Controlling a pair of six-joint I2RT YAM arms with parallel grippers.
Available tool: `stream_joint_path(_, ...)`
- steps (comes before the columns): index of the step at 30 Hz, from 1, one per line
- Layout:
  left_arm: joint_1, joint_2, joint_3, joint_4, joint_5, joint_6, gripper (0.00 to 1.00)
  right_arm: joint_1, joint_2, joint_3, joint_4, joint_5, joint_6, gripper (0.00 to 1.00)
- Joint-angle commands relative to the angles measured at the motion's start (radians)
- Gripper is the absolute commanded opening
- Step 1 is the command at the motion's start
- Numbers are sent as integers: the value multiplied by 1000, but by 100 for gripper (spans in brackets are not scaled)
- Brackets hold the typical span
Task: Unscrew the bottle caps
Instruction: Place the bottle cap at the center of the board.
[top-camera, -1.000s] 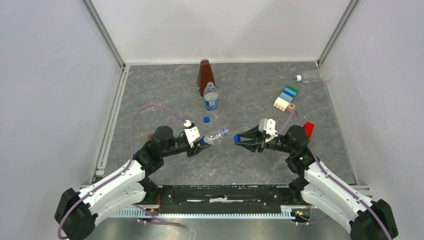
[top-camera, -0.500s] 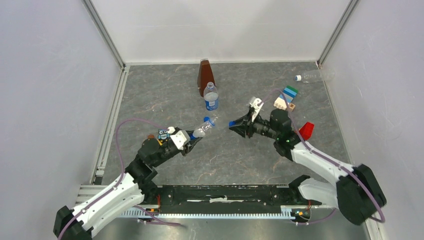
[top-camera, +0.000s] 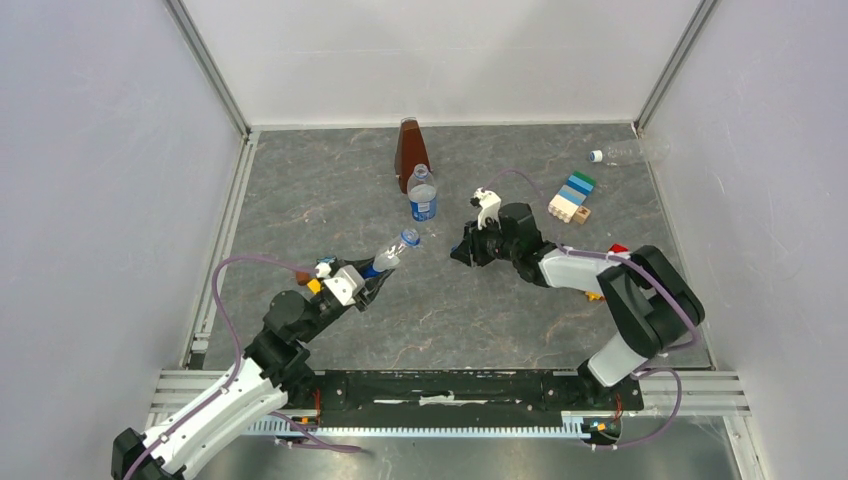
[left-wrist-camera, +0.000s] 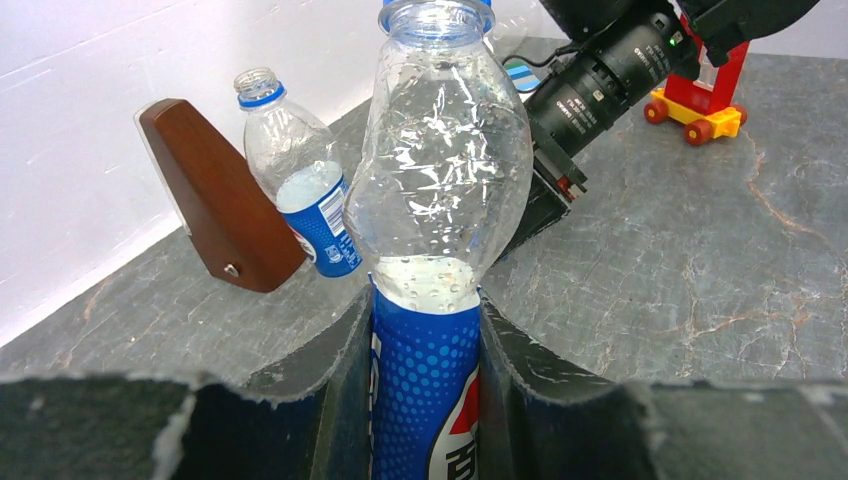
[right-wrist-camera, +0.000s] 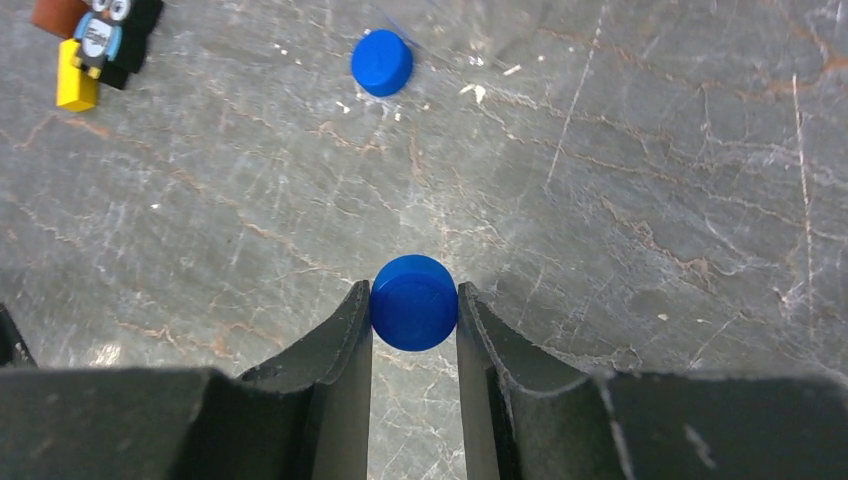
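I should keep the blue bottle cap in my right gripper until it nears the loose second cap, moving about 5 cm outward and about 4 cm down first; released now above empty table, it would fall short.
My left gripper (top-camera: 371, 276) is shut on the blue label of a clear bottle (top-camera: 392, 256). The held bottle (left-wrist-camera: 437, 190) tilts toward the back right, and its neck is open with no cap on it. My right gripper (top-camera: 461, 250) hangs low over the table, just right of that neck. It is shut on a blue bottle cap (right-wrist-camera: 414, 302), pinched by its sides between both fingers. A second blue cap (right-wrist-camera: 382, 62) lies loose on the table. Another labelled bottle (top-camera: 422, 197) stands upright, uncapped. A third bottle (top-camera: 627, 152) lies at the back right with its white cap (top-camera: 596, 156) on.
A brown pyramid-shaped object (top-camera: 408, 148) stands right behind the upright bottle. Stacked toy blocks (top-camera: 570, 197) sit at the right back. A red and yellow toy (left-wrist-camera: 705, 100) sits by the right forearm. White walls close in the table on three sides.
The left arm has drawn back and left with the bottle, which now points further toward the back. The right arm has folded inward and carried the blue cap away from the bottle's neck, toward the back.
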Motion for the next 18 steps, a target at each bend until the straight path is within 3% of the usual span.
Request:
stream_joint_path(1,3,-4,-8,53,-23,-34,16,12,56,52,48,63,45,15)
stream_joint_path(12,4,11,-32,97,-9,-41,17,26,186,129,54,227,98,16)
stream_joint_path(18,4,36,-27,108,-2,-45,18,27,262,172,86,205,126,21)
